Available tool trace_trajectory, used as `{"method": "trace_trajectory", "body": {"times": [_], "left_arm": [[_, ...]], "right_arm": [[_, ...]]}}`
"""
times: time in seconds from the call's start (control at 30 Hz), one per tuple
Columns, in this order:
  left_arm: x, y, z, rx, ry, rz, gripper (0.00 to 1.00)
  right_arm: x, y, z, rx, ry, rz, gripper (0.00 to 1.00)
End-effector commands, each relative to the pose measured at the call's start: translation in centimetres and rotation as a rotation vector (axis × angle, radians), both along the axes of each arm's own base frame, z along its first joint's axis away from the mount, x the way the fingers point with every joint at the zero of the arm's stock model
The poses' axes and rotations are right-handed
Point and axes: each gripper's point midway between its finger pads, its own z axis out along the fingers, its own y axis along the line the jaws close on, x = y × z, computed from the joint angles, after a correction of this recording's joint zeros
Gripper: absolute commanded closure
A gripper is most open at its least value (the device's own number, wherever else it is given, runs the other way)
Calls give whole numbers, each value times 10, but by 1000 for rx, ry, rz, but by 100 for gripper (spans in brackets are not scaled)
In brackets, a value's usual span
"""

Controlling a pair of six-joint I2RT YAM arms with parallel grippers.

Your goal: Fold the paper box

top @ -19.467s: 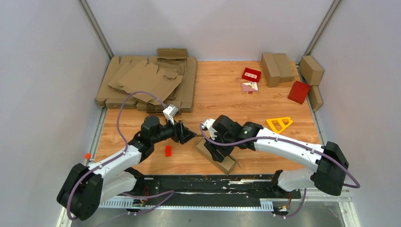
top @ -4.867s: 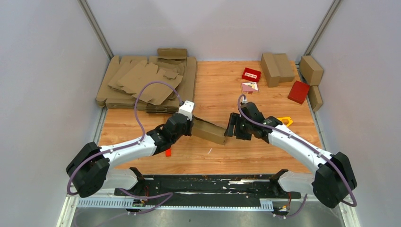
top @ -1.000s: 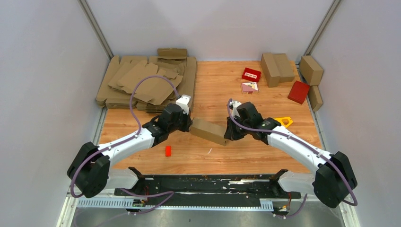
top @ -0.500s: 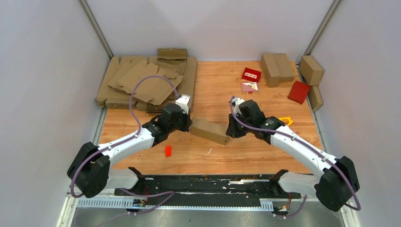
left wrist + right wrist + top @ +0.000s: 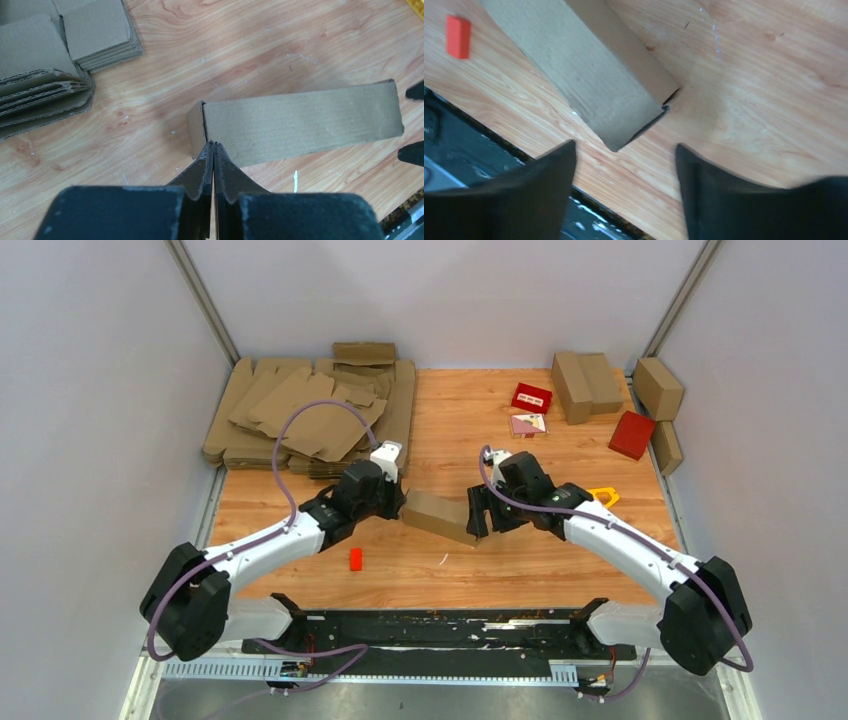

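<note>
I should next grip the paper box across its narrow width (image 5: 458, 521) (image 5: 615, 107) with my right gripper, fingers along both long sides, so I can set it beside the folded cartons.
The paper box (image 5: 440, 517) is a brown oblong carton lying on the wooden table between my two arms. In the left wrist view the box (image 5: 300, 122) stretches away to the right. My left gripper (image 5: 213, 145) is shut, its tips pressed against the seam at the box's near end. My right gripper (image 5: 625, 147) stands wide open just short of the box's (image 5: 589, 65) other end, with nothing between its fingers. From above, the left gripper (image 5: 402, 510) and right gripper (image 5: 478, 522) flank the box's two ends.
Flat cardboard sheets (image 5: 310, 415) are piled at the back left. Folded cartons (image 5: 585, 380) and red boxes (image 5: 632, 434) sit at the back right. A yellow triangular frame (image 5: 592, 502) lies behind my right arm. A small red block (image 5: 355, 559) lies near the black front rail (image 5: 440, 630).
My right gripper has opened wide at the box's right end. The left gripper and the box have moved.
</note>
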Motion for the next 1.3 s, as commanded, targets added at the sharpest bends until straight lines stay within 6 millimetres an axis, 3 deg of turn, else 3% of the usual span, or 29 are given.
{"method": "trace_trajectory", "body": {"times": [0.0, 0.2, 0.47, 0.6, 0.77, 0.97, 1.13, 1.27], "left_arm": [[-6, 8, 14, -17, -42, -1, 88], [-11, 33, 50, -98, -176, 103, 64], [-26, 61, 43, -144, -278, 163, 52], [-30, 67, 39, -174, -319, 171, 51], [-31, 78, 43, -188, -378, 206, 51], [-35, 84, 49, -209, -415, 214, 51], [-36, 85, 48, -215, -419, 215, 51], [-35, 85, 46, -203, -416, 218, 51]], "right_arm": [[10, -3, 35, 19, -112, 2, 3], [17, 13, 67, 15, -253, 139, 0], [43, 43, 66, -57, -329, 245, 0], [50, 58, 44, -109, -210, 285, 0], [63, 65, 17, -194, -210, 353, 0], [50, 74, -11, -194, -141, 480, 1], [46, 76, -16, -190, -130, 494, 23], [49, 75, -4, -190, -166, 466, 43]]}}
